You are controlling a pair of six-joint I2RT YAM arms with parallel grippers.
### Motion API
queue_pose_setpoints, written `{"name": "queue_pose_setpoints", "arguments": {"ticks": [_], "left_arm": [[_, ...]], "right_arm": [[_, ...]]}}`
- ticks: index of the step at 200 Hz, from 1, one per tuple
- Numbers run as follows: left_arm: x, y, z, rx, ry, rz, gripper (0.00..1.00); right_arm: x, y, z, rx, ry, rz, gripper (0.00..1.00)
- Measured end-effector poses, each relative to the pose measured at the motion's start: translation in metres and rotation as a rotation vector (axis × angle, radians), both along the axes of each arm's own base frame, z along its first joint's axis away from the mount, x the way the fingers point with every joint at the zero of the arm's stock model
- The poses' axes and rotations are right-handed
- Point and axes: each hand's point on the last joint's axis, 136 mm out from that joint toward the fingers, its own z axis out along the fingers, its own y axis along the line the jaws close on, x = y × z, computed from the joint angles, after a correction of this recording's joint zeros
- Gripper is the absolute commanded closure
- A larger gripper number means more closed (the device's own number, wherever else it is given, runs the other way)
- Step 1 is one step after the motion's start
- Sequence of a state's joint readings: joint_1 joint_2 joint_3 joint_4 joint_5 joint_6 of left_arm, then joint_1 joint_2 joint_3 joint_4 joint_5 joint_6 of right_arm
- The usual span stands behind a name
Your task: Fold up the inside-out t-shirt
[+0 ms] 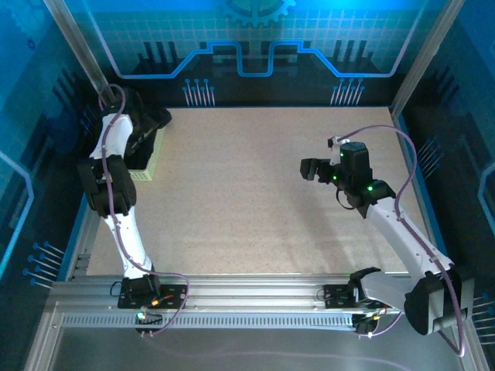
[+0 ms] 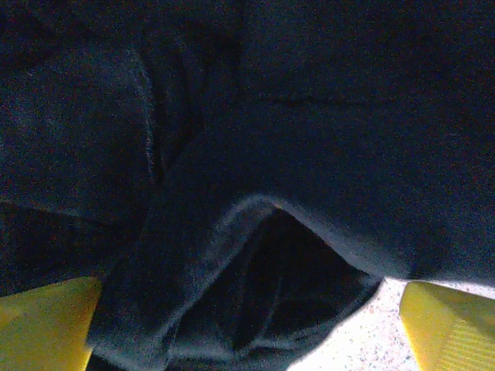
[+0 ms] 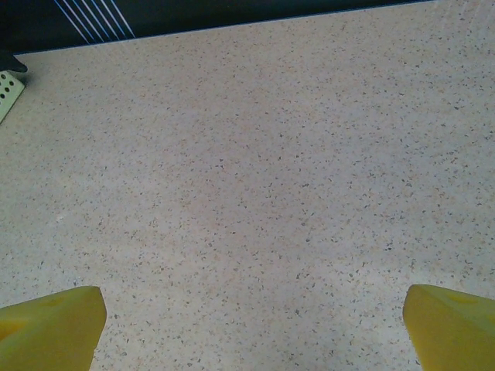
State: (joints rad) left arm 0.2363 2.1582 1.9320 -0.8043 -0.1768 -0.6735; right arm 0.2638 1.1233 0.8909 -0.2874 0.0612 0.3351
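Observation:
The ends of both yellow fingers show whole above the black cloth [image 1: 147, 133] [image 2: 249, 210], so my left gripper moves lower before it closes on the cloth.
The inside-out t-shirt [image 2: 309, 124] is black and lies crumpled, with a hemmed edge folding over near the middle of the left wrist view. From above it is a dark heap [image 1: 139, 158] in a pale mesh basket [image 1: 141, 175] at the far left of the table. My left gripper [image 2: 247, 332] hangs right over the cloth, open, with its yellow fingertips [image 2: 46, 325] wide apart on either side of the fabric. My right gripper [image 1: 309, 168] is open above bare table at the right, holding nothing. Its yellow fingertips [image 3: 50, 328] sit in the lower corners of the right wrist view.
The speckled beige table [image 1: 247, 201] stretches between the two arms. A corner of the mesh basket [image 3: 8, 93] shows at the far left of the right wrist view. Dark walls with blue patterns [image 1: 247, 46] ring the table. A metal rail [image 1: 255, 290] runs along the near edge.

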Motion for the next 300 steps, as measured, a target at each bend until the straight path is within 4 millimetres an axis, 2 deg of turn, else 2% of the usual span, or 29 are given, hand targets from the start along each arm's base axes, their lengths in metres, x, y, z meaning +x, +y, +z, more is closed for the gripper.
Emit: {"name": "queue_pose_setpoints", "arguments": {"ticks": [28,49,89,119,136,171,185,198,211,236,259,280,300], "left_arm": [[0.001,0.008,-0.024,-0.053,0.034,0.036,0.01],[-0.002,0.011,-0.031,-0.076,0.046,0.054,0.12],[0.001,0.004,-0.029,-0.116,0.03,0.053,0.6],[0.003,0.002,-0.029,-0.128,0.019,0.048,0.88],[0.004,0.002,-0.028,-0.128,0.017,0.042,0.99],[0.001,0.002,-0.013,-0.117,-0.021,0.046,1.0],[-0.005,0.0,0.006,-0.107,-0.059,0.045,1.0],[-0.008,0.0,0.038,-0.087,-0.125,0.041,1.0],[-0.007,0.0,0.078,-0.061,-0.214,0.035,1.0],[-0.005,0.001,0.168,-0.007,-0.406,0.02,1.0],[-0.012,-0.002,0.23,0.026,-0.541,0.005,1.0],[-0.017,-0.016,0.27,0.027,-0.636,-0.059,1.0],[-0.016,-0.041,0.31,0.041,-0.724,-0.158,1.0]], "right_arm": [[0.0,0.001,0.0,-0.006,-0.002,0.0,0.0],[0.0,0.002,-0.001,-0.009,-0.001,0.001,0.0],[-0.001,0.005,-0.002,-0.014,0.002,0.009,0.0],[-0.002,0.004,-0.001,-0.02,0.0,-0.001,0.0],[-0.003,0.004,0.001,-0.021,-0.006,-0.004,0.0],[-0.005,0.002,0.005,-0.022,-0.017,-0.008,0.0],[-0.005,0.002,0.006,-0.021,-0.019,-0.009,0.0],[-0.005,0.002,0.006,-0.021,-0.02,-0.008,0.0],[-0.005,0.003,0.006,-0.023,-0.02,-0.008,0.0],[-0.006,0.005,0.006,-0.024,-0.021,-0.003,0.0],[-0.006,0.005,0.006,-0.022,-0.02,-0.004,0.0],[-0.006,0.005,0.006,-0.022,-0.02,-0.003,0.0],[-0.006,0.006,0.006,-0.023,-0.02,-0.001,0.0]]}}
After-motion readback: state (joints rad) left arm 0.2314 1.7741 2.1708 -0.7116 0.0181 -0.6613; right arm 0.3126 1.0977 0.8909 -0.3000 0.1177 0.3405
